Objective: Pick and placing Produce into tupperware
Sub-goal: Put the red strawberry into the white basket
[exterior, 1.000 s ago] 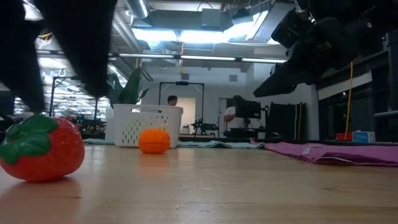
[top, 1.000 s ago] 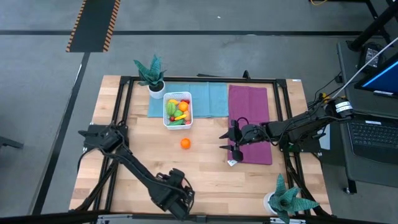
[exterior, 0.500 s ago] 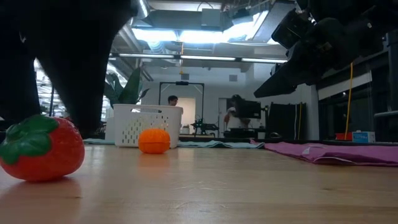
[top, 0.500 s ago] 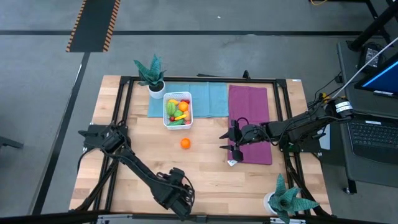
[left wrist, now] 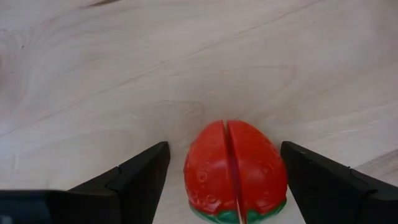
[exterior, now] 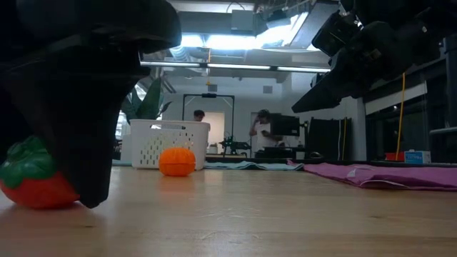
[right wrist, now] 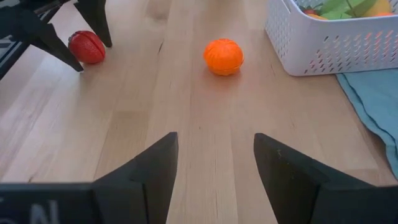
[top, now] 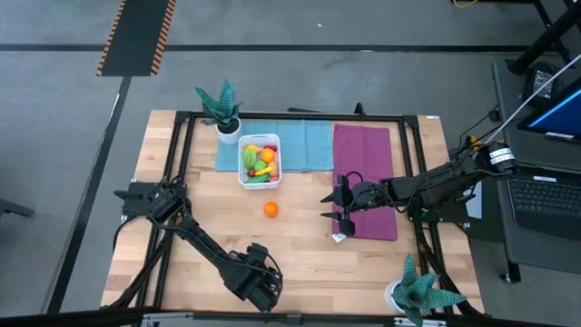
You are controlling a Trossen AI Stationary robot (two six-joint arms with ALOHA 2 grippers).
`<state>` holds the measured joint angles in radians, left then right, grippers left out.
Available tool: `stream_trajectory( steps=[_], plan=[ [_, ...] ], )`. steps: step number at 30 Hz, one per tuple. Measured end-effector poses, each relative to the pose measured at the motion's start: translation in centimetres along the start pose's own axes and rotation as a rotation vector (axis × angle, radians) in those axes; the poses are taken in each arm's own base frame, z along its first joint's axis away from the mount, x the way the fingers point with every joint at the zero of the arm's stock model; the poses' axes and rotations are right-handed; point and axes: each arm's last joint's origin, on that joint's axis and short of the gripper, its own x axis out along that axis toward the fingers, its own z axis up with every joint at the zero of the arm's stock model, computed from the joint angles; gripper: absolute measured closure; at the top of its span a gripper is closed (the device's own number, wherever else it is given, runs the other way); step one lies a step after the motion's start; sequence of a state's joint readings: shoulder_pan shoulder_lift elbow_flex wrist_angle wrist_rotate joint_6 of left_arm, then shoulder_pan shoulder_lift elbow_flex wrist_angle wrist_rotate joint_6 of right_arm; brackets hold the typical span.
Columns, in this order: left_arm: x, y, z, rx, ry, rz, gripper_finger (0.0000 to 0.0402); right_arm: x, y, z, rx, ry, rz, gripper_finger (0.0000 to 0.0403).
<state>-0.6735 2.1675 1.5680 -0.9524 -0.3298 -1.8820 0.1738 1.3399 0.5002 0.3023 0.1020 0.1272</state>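
The fingers of my left gripper are close on either side of the red strawberry in the left wrist view, so now it is time to close.
A red toy strawberry with a green leaf cap lies on the wood near the table's near edge. My left gripper points down over it, open, with one finger on each side and a gap on both. In the low view a dark finger hides part of the strawberry. A small orange fruit rests on the table mid-way. The white perforated tupperware holds several produce pieces and stands on a teal cloth. My right gripper hovers open beside the purple cloth, holding nothing.
A teal cloth and a purple cloth lie at the far side. Potted plants stand at the far left and near right. A black frame runs round the table. Bare wood lies between the orange and the strawberry.
My left gripper has come down over the strawberry, so its fingers now stand on either side of it close to the table. In the low view it now covers part of the fruit. The strawberry has stayed where it was.
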Motion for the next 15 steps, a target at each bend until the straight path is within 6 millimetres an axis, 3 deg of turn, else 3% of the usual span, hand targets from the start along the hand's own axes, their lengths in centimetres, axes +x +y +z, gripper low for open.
stream_trajectory(
  steps=[8, 15],
  plan=[
    [0.03, -0.04, -0.01, 0.007, 0.003, -0.001, 0.0109, 0.00, 0.00, 0.00, 0.000, 0.000, 0.000, 0.0190],
    [0.07, 0.19, -0.20, 0.037, 0.000, 0.013, 0.0189, 0.00, 0.00, 0.00, 0.001, 0.001, 0.000, 0.0190]
  ],
)
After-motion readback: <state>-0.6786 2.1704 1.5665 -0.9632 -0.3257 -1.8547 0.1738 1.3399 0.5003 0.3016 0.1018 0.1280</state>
